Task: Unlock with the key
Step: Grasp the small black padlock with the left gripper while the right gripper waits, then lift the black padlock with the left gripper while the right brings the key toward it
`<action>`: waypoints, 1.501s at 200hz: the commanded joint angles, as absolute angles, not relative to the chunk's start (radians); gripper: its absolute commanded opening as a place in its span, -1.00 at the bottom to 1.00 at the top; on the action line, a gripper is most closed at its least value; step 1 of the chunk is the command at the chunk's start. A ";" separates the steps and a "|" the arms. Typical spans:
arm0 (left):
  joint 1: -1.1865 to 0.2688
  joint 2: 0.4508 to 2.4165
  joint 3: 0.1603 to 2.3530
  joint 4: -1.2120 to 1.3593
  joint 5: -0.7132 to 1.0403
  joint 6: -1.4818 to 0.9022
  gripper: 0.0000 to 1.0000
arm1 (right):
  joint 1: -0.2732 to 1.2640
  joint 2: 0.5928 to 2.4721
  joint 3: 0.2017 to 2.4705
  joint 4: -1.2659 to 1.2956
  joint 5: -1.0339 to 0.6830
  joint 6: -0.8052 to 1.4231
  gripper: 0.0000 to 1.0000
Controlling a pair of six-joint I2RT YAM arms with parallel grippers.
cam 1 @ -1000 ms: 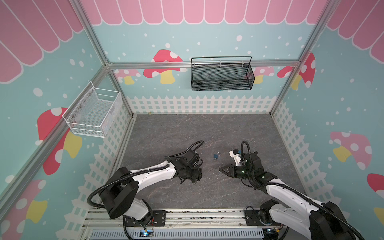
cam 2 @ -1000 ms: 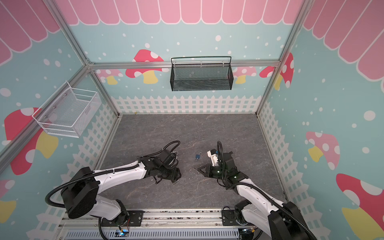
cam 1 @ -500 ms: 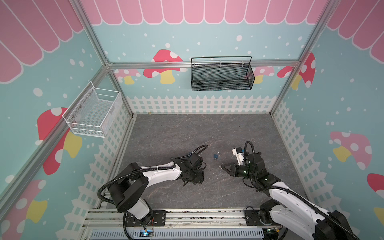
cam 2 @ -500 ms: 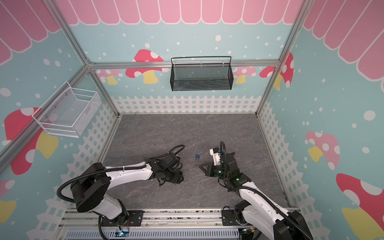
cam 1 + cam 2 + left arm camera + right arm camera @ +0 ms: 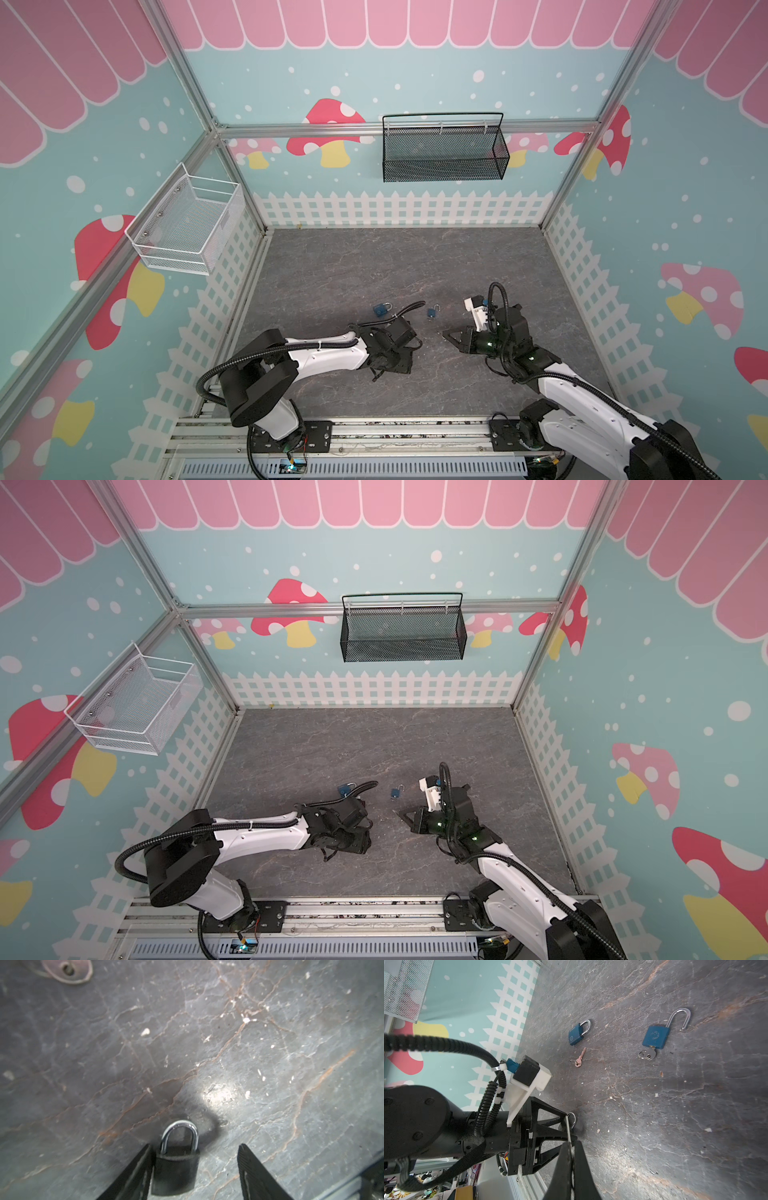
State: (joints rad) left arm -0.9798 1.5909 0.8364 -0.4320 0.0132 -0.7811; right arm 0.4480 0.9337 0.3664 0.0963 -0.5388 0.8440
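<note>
The padlock needs to be unlocked, so its keyhole and shackle should stay free. My left gripper needs to grab the black padlock (image 5: pixel 176 1172) by the sides of its body.
A black padlock (image 5: pixel 176 1172) with a closed steel shackle lies on the floor between the fingers of my left gripper (image 5: pixel 194 1145). The gripper is open: the lock rests against one finger, and a wide gap separates it from the other. In both top views the left gripper (image 5: pixel 400 365) points down at the floor near the front, hiding the lock. My right gripper (image 5: pixel 571 1144) is shut on a thin silver key (image 5: pixel 568 1128), whose blade sticks out of the fingertips toward the lock's shackle (image 5: pixel 572 1121). In a top view the right gripper (image 5: pixel 446 333) sits just right of the left one.
Behind the grippers lie a closed blue padlock (image 5: pixel 578 1031) (image 5: pixel 381 309), an open blue padlock (image 5: pixel 655 1035) (image 5: pixel 432 312) with a key in it, and a loose copper key (image 5: pixel 580 1058). A black mesh basket (image 5: pixel 442 151) and a white basket (image 5: pixel 187 224) hang on the walls.
My left arm has pulled back a little toward the front edge, uncovering the closed blue padlock. The right gripper has shifted slightly right, the key still in it.
</note>
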 commanded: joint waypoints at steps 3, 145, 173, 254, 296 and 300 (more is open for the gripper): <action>-1.019 1.633 0.861 -0.526 -0.057 -0.847 0.27 | 0.453 0.931 0.353 0.091 -0.528 0.831 -1.00; -1.096 1.781 1.037 -0.748 -0.229 -0.988 -0.01 | 0.452 0.953 0.359 0.081 -0.535 0.799 -1.00; -1.096 1.798 1.056 -0.750 -0.217 -1.006 -0.09 | 0.451 0.953 0.359 0.080 -0.541 0.794 -1.00; -1.097 1.792 1.052 -0.782 -0.236 -1.099 -0.38 | 0.451 0.956 0.375 0.063 -0.560 0.764 -1.00; -1.085 1.737 1.049 -0.785 -0.254 -1.156 -0.59 | 0.452 0.966 0.411 -0.006 -0.554 0.724 -1.00; -1.085 1.726 1.048 -0.785 -0.258 -1.165 -0.61 | 0.452 0.967 0.418 -0.016 -0.553 0.720 -1.00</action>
